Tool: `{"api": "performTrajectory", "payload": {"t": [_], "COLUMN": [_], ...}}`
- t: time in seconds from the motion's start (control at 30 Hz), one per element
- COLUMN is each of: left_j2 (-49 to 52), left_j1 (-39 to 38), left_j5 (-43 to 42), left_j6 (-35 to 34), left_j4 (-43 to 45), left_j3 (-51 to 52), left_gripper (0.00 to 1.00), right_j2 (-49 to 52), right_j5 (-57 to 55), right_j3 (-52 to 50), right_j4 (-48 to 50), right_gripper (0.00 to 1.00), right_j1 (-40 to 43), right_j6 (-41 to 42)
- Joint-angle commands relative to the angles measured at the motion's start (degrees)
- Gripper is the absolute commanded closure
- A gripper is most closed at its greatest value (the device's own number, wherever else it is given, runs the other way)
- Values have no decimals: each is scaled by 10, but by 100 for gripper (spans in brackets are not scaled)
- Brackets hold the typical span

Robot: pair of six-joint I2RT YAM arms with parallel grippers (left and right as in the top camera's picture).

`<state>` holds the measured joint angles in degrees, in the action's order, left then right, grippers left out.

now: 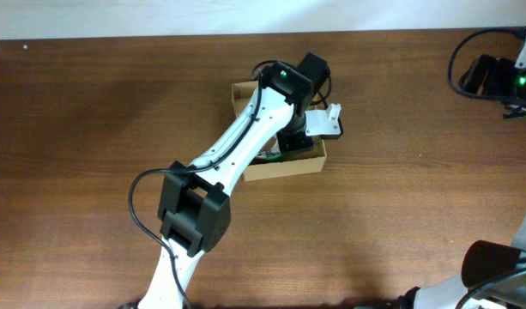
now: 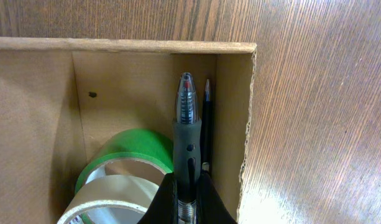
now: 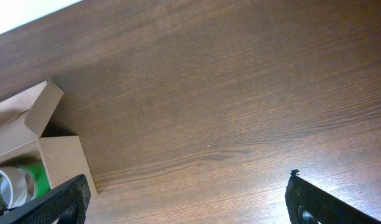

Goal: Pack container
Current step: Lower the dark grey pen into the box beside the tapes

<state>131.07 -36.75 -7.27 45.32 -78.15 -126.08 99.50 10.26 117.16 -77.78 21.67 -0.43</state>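
The grey pen hangs within the container's sides beside the black pen and would land inside the container (image 1: 284, 167), so it is time to open my left gripper now.
The tan cardboard container (image 1: 284, 167) stands open at the table's middle, with its flap lid up (image 3: 38, 106). Its inside shows in the left wrist view (image 2: 122, 87). In it lie a green tape roll (image 2: 134, 146), a white tape roll (image 2: 112, 196) and a thin black pen (image 2: 207, 124) against the right wall. My left gripper (image 2: 189, 180) is over the box, shut on a grey pen with a red tip (image 2: 186, 118), which points into the box beside the black pen. My right gripper (image 3: 187, 193) is open and empty above bare table, right of the box.
The left arm (image 1: 237, 142) stretches from the front edge across to the box and covers most of it from above. The right arm (image 1: 490, 75) sits at the far right back with a looped cable. The box corner (image 3: 59, 158) shows at the right wrist view's left edge.
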Motion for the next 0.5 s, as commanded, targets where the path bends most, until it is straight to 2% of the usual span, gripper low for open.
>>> {"api": "performTrajectory", "payload": {"t": [0.0, 0.13, 0.17, 0.23, 0.37, 0.47], "left_j2": [3, 3, 3, 3, 3, 0], "left_j1": [-1, -1, -1, -1, -1, -1], "left_j5": [-5, -5, -5, -4, 13, 78], "left_j6": [-10, -11, -11, -12, -19, -57], "left_j4": [-4, -10, -11, -11, -14, -17], "left_j3": [5, 5, 5, 5, 5, 3], "left_gripper": [95, 86, 82, 67, 60, 62], "right_j2": [2, 2, 2, 2, 2, 2], "right_j5": [5, 5, 5, 5, 5, 5], "right_j3": [0, 0, 0, 0, 0, 0], "right_j4": [2, 2, 2, 2, 2, 2], "right_gripper": [1, 1, 1, 1, 1, 1], "right_j1": [2, 2, 2, 2, 2, 2], "right_j6": [1, 1, 1, 1, 1, 1]}}
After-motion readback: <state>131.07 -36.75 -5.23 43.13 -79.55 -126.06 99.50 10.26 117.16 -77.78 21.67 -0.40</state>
